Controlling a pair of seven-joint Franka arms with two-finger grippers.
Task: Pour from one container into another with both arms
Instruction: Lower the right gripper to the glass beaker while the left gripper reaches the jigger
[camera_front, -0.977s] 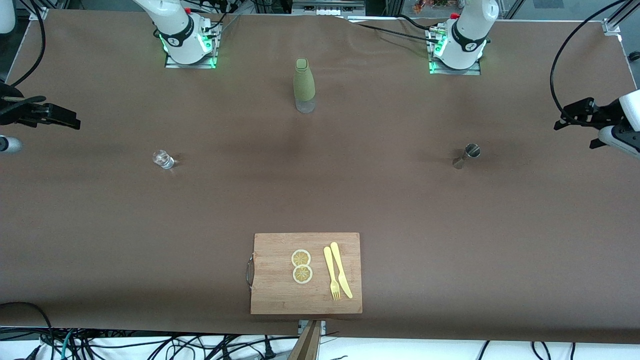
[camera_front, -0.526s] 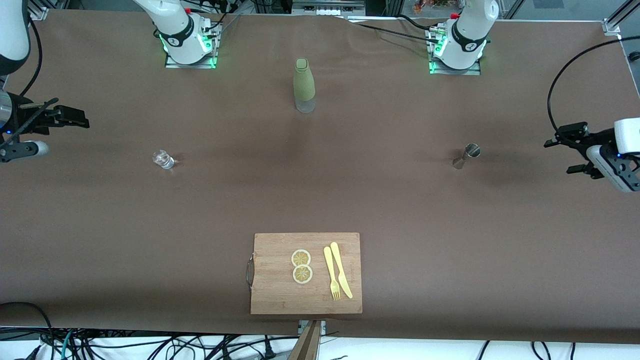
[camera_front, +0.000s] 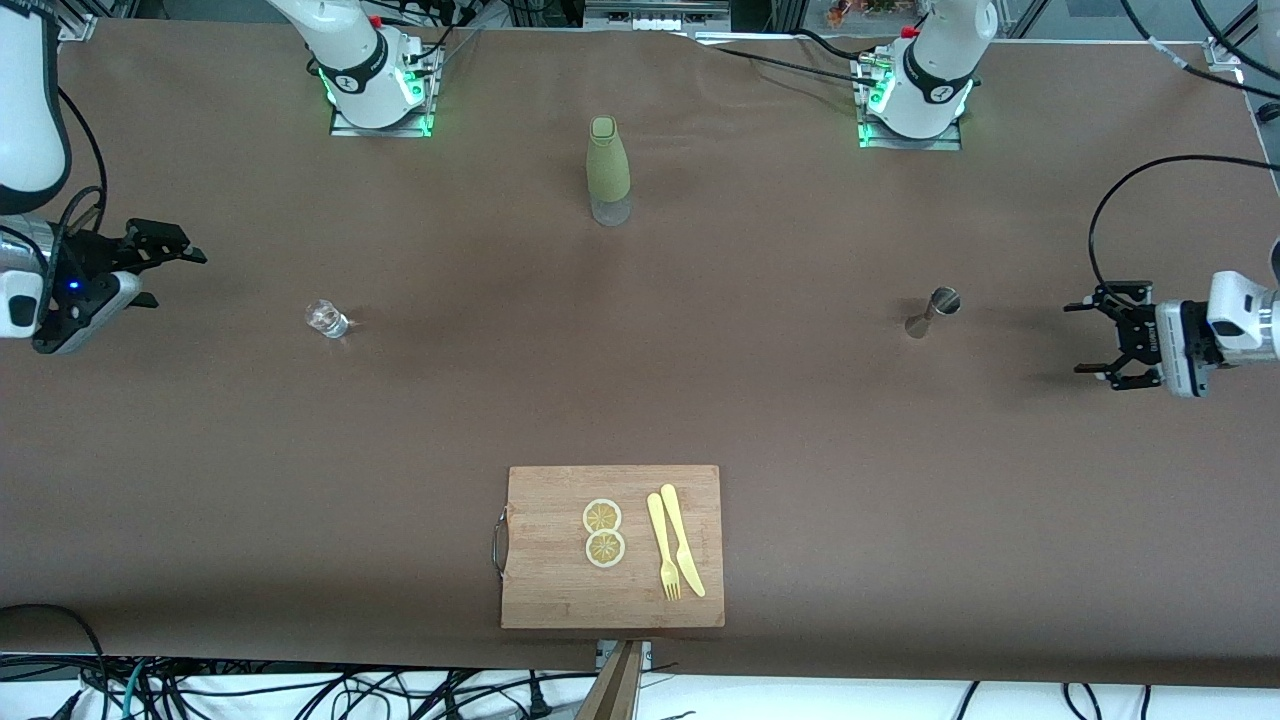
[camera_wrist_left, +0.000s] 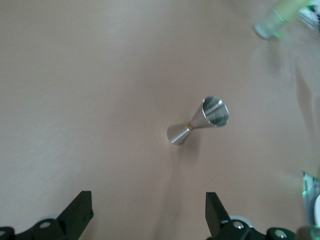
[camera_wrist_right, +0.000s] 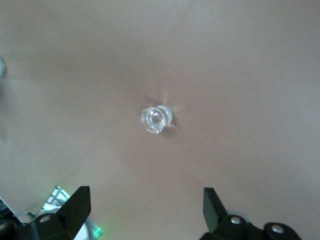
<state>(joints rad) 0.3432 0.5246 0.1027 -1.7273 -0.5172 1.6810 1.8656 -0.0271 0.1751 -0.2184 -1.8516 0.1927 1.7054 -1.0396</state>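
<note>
My left gripper needs to pour between the two containers next, so it needs to grab the silvery jigger by its narrow waist (camera_front: 930, 316) (camera_wrist_left: 189, 127).
The small silvery jigger (camera_front: 932, 311) stands on the brown table toward the left arm's end, and the left wrist view shows the same jigger (camera_wrist_left: 197, 127). My left gripper (camera_front: 1082, 338) hovers open over the table beside it, apart from it, fingers (camera_wrist_left: 80, 212) spread wide and holding nothing. The tiny clear glass cup (camera_front: 326, 319) stands toward the right arm's end and shows as a round cup (camera_wrist_right: 156, 119) in the right wrist view. My right gripper (camera_front: 172, 277) is open and empty over the table beside the cup, not touching it.
A tall olive-green bottle (camera_front: 608, 170) stands mid-table between the two bases. A wooden cutting board (camera_front: 550, 590) lies near the front edge with two lemon slices (camera_front: 603, 532) and a yellow fork and knife (camera_front: 672, 555).
Both grippers have come in from the table's ends toward their objects. The left one has turned to face the jigger. Jigger and cup have not moved.
</note>
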